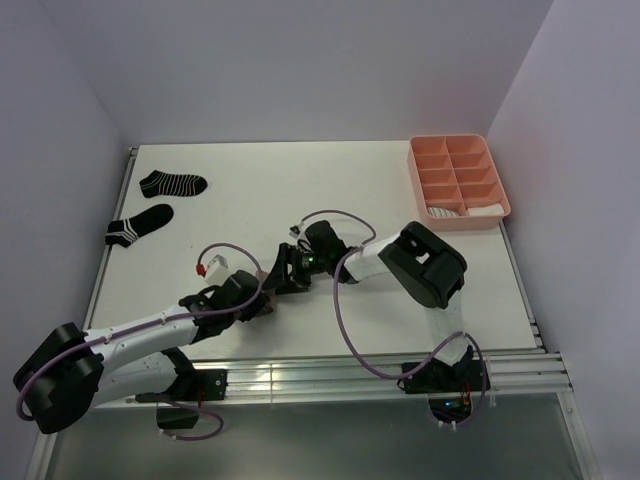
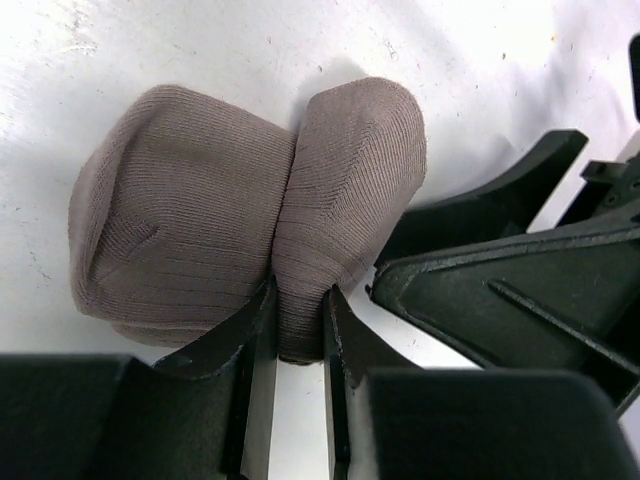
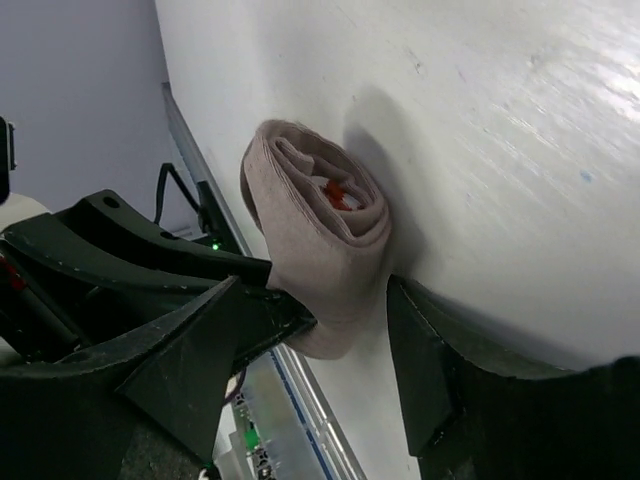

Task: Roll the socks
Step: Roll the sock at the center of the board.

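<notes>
The right gripper grabs the taupe sock's roll at its spiral end (image 3: pixel 336 250) next, which keeps it rolled while freeing my left gripper.
A taupe sock (image 2: pixel 190 210) lies rolled into a thick bundle near the table's front edge, small in the top view (image 1: pixel 271 300). My left gripper (image 2: pixel 298 298) is shut on a fold at the bundle's near end; from above it (image 1: pixel 262 304) sits just left of the roll. In the right wrist view the roll (image 3: pixel 315 215) shows its spiral end with a red cuff inside. My right gripper (image 3: pixel 318 300) stands open, its fingers (image 3: pixel 425 360) straddling the roll's lower part. Two black white-striped socks (image 1: pixel 173 183) (image 1: pixel 140 225) lie flat at the far left.
A pink compartment tray (image 1: pixel 470 150) stands at the back right, with white socks (image 1: pixel 445 211) in its nearest cells. The two grippers meet closely at the roll (image 1: pixel 285 268). The table's front rail (image 1: pixel 380 370) runs just in front of the roll.
</notes>
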`<state>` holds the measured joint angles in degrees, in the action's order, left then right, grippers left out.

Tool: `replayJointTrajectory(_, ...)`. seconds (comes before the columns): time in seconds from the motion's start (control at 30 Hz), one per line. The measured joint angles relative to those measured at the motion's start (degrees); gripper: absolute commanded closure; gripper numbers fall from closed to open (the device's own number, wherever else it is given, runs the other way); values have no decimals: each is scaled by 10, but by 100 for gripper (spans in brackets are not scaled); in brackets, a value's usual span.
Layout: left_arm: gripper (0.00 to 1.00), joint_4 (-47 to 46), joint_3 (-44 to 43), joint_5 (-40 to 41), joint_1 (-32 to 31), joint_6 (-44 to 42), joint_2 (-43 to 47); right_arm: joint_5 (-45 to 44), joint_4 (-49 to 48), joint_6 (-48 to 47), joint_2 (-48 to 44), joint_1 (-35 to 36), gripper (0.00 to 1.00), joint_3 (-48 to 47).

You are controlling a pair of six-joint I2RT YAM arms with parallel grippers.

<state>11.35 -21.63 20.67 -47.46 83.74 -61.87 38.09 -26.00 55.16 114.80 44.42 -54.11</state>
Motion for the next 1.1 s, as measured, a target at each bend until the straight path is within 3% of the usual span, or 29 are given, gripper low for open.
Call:
replayJointTrajectory(0.27,97,-4,10,-12,8,8,11,43,-54,23,52,0,37,-31)
replayJointTrajectory(0.37,97,-4,16,-14,10,13,19,56,-73,25,68,-2,47,-35)
replayJointTrajectory(0.47,97,-4,21,-15,13,15,26,65,-86,26,82,-3,67,-37)
replayJointTrajectory(0.5,97,-5,23,-16,13,15,28,68,-89,28,87,-4,83,-37)
replayJointTrajectory(0.57,97,-6,24,-18,14,15,28,71,-99,30,95,-5,100,-37)
replayJointTrajectory(0.87,96,-18,2,-28,15,-11,-13,41,-71,-4,66,-16,100,-19)
replayJointTrajectory(1.0,95,-66,-38,-46,16,-50,-83,1,19,-47,8,-44,100,-2)
replayJointTrajectory(1.1,87,-102,-80,-60,16,-89,-146,-34,95,-81,-30,-68,100,-2)
